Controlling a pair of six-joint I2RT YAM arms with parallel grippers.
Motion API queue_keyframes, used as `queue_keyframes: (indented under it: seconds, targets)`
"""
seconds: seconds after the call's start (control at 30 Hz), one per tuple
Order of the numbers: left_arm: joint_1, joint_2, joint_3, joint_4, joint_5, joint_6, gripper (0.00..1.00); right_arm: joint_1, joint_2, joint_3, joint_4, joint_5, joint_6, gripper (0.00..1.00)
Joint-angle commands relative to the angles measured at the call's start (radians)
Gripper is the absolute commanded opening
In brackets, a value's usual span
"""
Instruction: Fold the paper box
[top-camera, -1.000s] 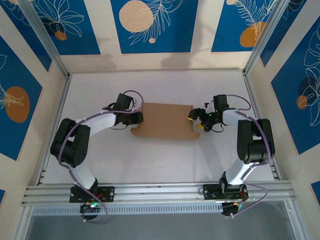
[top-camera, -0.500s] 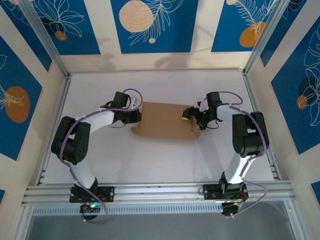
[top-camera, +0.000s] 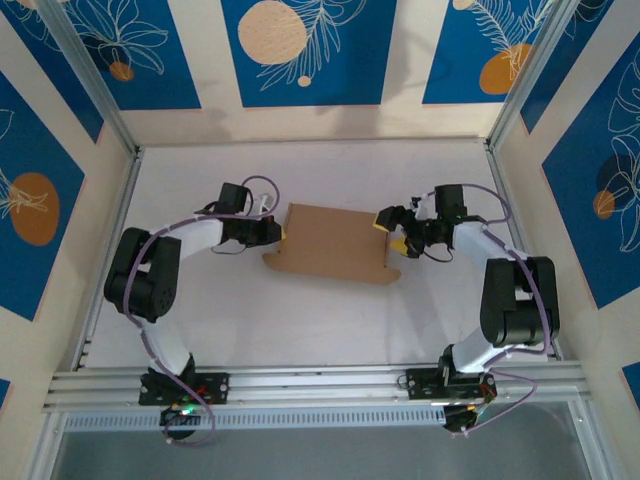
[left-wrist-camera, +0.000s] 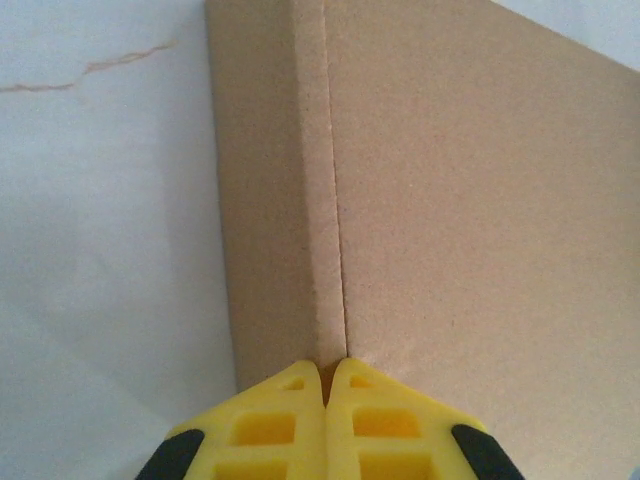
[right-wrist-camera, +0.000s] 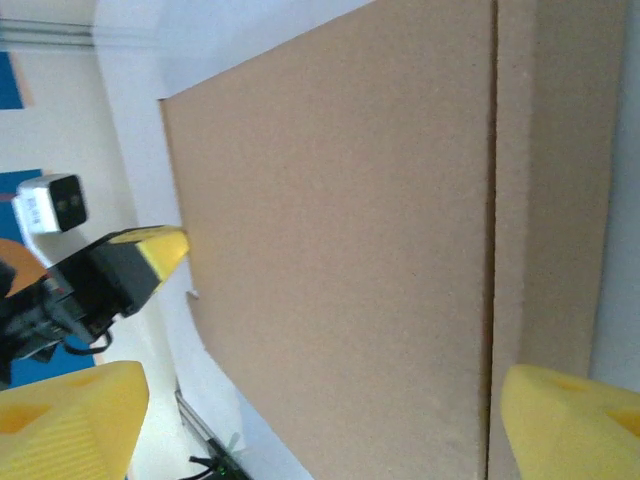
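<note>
The right gripper grips the paper box (top-camera: 335, 243) by its side edge opposite my left gripper next, which leaves the box's near flap free for folding.
The paper box (top-camera: 335, 243) lies flat and brown in the middle of the white table. My left gripper (top-camera: 278, 232) is at its left edge. In the left wrist view the left gripper (left-wrist-camera: 328, 368) is shut, its yellow tips pressed together against the crease of the paper box (left-wrist-camera: 470, 200), next to a narrow side strip. My right gripper (top-camera: 392, 228) is at the box's right edge. It is open: the right gripper (right-wrist-camera: 320, 430) has its fingers (right-wrist-camera: 70, 420) spread wide, with the paper box (right-wrist-camera: 340, 230) spanning the space ahead of them.
A white table (top-camera: 330, 310) is enclosed by blue and cream patterned walls (top-camera: 300, 50) on three sides. A metal rail (top-camera: 320, 382) runs along the near edge, by both arm bases. The left gripper's yellow tip (right-wrist-camera: 150, 250) shows beyond the box's far edge.
The right gripper has risen above the box's right end. The left arm has shifted slightly left, and the box has turned a little on the table.
</note>
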Motion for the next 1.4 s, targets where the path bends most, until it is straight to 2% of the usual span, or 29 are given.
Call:
queue_keyframes:
  seconds: [0.0, 0.1, 0.2, 0.47, 0.6, 0.73, 0.87, 0.9, 0.97, 1.07, 1.13, 1.2, 1.27, 1.37]
  targets:
    - [-0.001, 0.113, -0.081, -0.257, -0.070, 0.038, 0.03, 0.003, 0.053, 0.017, -0.058, 0.096, -0.024, 0.92]
    - [0.001, 0.119, -0.082, -0.251, -0.070, 0.035, 0.03, 0.003, 0.030, -0.005, -0.060, 0.246, -0.035, 0.93]
    - [0.006, 0.120, -0.084, -0.254, -0.072, 0.037, 0.03, -0.002, 0.016, -0.023, -0.039, 0.288, -0.041, 0.93]
    - [0.036, 0.132, -0.092, -0.252, -0.067, 0.030, 0.02, -0.004, 0.187, 0.014, 0.027, 0.045, 0.002, 0.94]
    - [0.039, 0.137, -0.086, -0.261, -0.068, 0.035, 0.02, 0.028, 0.230, 0.016, 0.108, -0.108, 0.018, 0.94]
    - [0.039, 0.143, -0.083, -0.262, -0.058, 0.036, 0.02, 0.062, 0.243, -0.004, 0.271, -0.271, 0.096, 0.92]
    - [0.038, 0.113, -0.065, -0.286, -0.064, 0.040, 0.04, 0.068, 0.195, -0.018, 0.325, -0.265, 0.156, 0.77]
    - [0.038, 0.097, -0.059, -0.296, -0.067, 0.040, 0.06, 0.065, 0.176, -0.023, 0.322, -0.250, 0.164, 0.73]
    - [0.038, 0.045, -0.041, -0.331, -0.086, 0.049, 0.19, 0.059, 0.130, -0.028, 0.279, -0.212, 0.171, 0.63]
    - [0.036, -0.053, -0.013, -0.379, -0.128, 0.074, 0.33, 0.050, 0.080, -0.031, 0.193, -0.164, 0.172, 0.50]
    - [0.025, -0.133, 0.012, -0.409, -0.178, 0.092, 0.39, 0.045, 0.066, -0.026, 0.156, -0.168, 0.183, 0.44]
    - [-0.011, -0.224, 0.037, -0.432, -0.287, 0.128, 0.44, 0.039, 0.062, -0.014, 0.103, -0.168, 0.204, 0.38]
    - [-0.083, -0.345, 0.038, -0.410, -0.423, 0.215, 0.50, 0.035, 0.059, -0.022, 0.099, -0.195, 0.246, 0.36]
    - [-0.204, -0.488, 0.036, -0.353, -0.592, 0.322, 0.68, 0.035, 0.049, -0.029, 0.095, -0.226, 0.292, 0.37]
